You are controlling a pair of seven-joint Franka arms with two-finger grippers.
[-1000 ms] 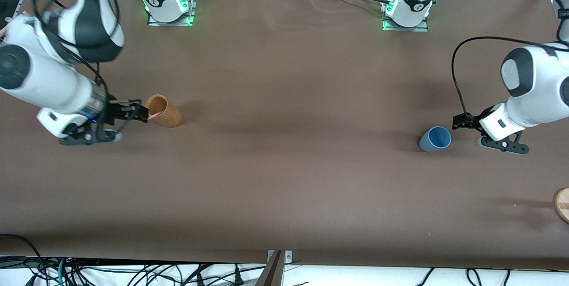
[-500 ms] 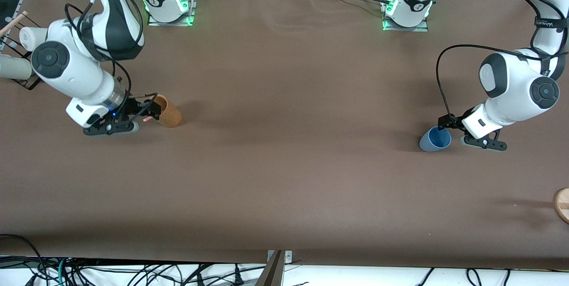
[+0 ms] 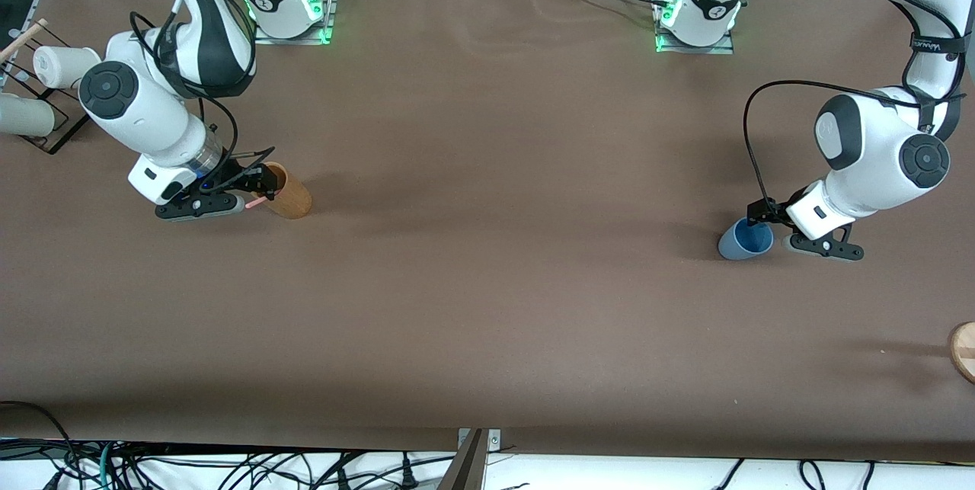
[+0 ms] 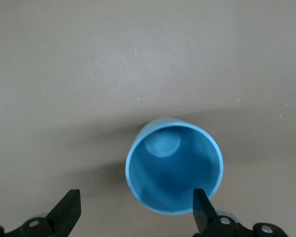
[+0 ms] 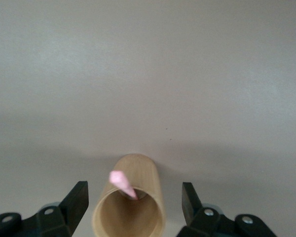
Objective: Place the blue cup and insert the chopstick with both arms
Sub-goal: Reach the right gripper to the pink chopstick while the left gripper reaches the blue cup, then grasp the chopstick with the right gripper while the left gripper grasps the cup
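Observation:
My left gripper needs to go lower before it closes. Its fingers are above the blue cup's rim, so they would miss if I closed now.
The blue cup (image 3: 745, 238) stands upright on the table toward the left arm's end. In the left wrist view the cup (image 4: 174, 170) shows its darker blue inside. My left gripper (image 3: 764, 212) is open just above it (image 4: 135, 213); one finger (image 4: 202, 210) is at the rim and the other is off to the side. The pink chopstick (image 5: 122, 183) leans in the tan wooden cup (image 5: 130, 207), its tip poking out over the rim (image 3: 255, 202). My right gripper (image 3: 257, 184) is open, with its fingers on either side of the tan cup's (image 3: 288, 193) rim (image 5: 133, 205).
A black wire rack (image 3: 47, 132) with white cups (image 3: 57, 65) and a light wooden stick (image 3: 23, 36) stands at the right arm's end of the table. A round wooden piece (image 3: 963, 350) lies at the left arm's end, nearer to the front camera.
Both arms have swung in toward their cups. The right gripper moved down toward the tan cup's rim. The left gripper moved down toward the blue cup's rim. The cups have not moved.

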